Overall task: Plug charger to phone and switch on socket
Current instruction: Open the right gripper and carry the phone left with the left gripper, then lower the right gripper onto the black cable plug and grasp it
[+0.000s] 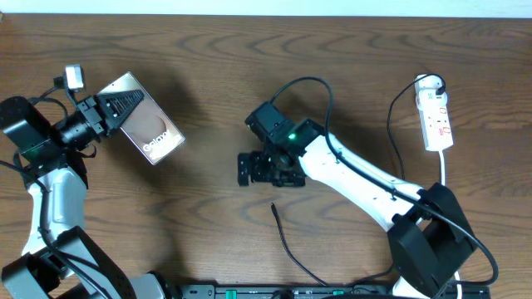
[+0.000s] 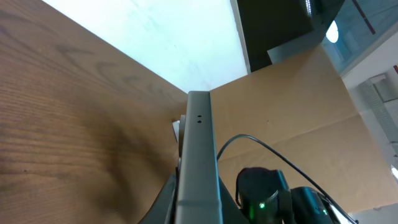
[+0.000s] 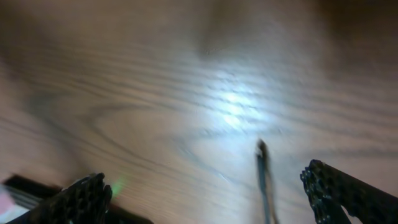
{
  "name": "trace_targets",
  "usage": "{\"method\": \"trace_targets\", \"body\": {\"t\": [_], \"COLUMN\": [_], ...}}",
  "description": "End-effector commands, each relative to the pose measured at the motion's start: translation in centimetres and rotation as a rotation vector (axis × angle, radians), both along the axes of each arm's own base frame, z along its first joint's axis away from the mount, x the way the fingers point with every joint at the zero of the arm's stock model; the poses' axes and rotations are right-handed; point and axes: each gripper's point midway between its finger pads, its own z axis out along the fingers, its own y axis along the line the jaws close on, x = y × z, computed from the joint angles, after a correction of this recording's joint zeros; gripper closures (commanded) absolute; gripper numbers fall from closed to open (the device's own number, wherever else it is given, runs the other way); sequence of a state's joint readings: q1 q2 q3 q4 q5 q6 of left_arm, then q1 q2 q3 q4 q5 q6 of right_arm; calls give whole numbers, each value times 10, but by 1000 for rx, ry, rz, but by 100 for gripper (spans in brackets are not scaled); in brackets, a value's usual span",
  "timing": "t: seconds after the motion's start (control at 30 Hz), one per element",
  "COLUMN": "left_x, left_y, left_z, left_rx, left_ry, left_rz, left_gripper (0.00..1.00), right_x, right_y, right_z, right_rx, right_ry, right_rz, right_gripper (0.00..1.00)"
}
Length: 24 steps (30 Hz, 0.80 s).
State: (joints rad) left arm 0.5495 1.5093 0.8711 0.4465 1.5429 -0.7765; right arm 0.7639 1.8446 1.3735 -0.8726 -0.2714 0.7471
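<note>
I should next use my right gripper to grab the charger just behind its black plug tip [image 1: 276, 215], so the plug tip is left free to go into the phone [image 1: 151, 133].
My left gripper [image 1: 123, 106] is shut on one end of the phone [image 1: 151, 133], a bronze slab with white "Galaxy" lettering, at the table's left. In the left wrist view the phone's silver edge [image 2: 199, 137] runs up between the dark fingers [image 2: 166, 202]. At mid-table my right gripper [image 1: 266, 170] stands open and holds nothing. The charger's black plug tip [image 1: 273, 206] lies just in front of it, the cable trailing to the near edge. Seen from the right wrist, that tip [image 3: 262, 149] lies between the spread fingers [image 3: 87, 196], nearer the right one. The white socket [image 1: 436, 116] lies at the far right.
The socket's white cord [image 1: 443, 170] runs down the right side beside the right arm's base [image 1: 432, 241]. A black cable [image 1: 328, 100] loops above the right arm. The left arm's base [image 1: 50, 208] fills the near left corner.
</note>
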Motion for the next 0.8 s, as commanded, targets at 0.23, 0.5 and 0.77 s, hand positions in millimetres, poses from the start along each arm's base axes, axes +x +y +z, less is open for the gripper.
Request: {"method": "trace_targets", "body": {"t": [0.23, 0.5, 0.77], "left_x": [-5, -5, -5], "left_y": [-2, -2, -2], "left_z": [7, 7, 7], "left_rx": [15, 16, 17], "left_ry": [-38, -38, -41], "left_rz": [-26, -26, -26], "left_gripper": [93, 93, 93], "right_x": [-18, -45, -68], "right_y": [-39, -42, -39], "right_z": [-11, -29, -41], "right_rx": [-215, -268, -302], "right_ry": [48, 87, 108], "right_rz": [-41, 2, 42], "right_gripper": [2, 1, 5]}}
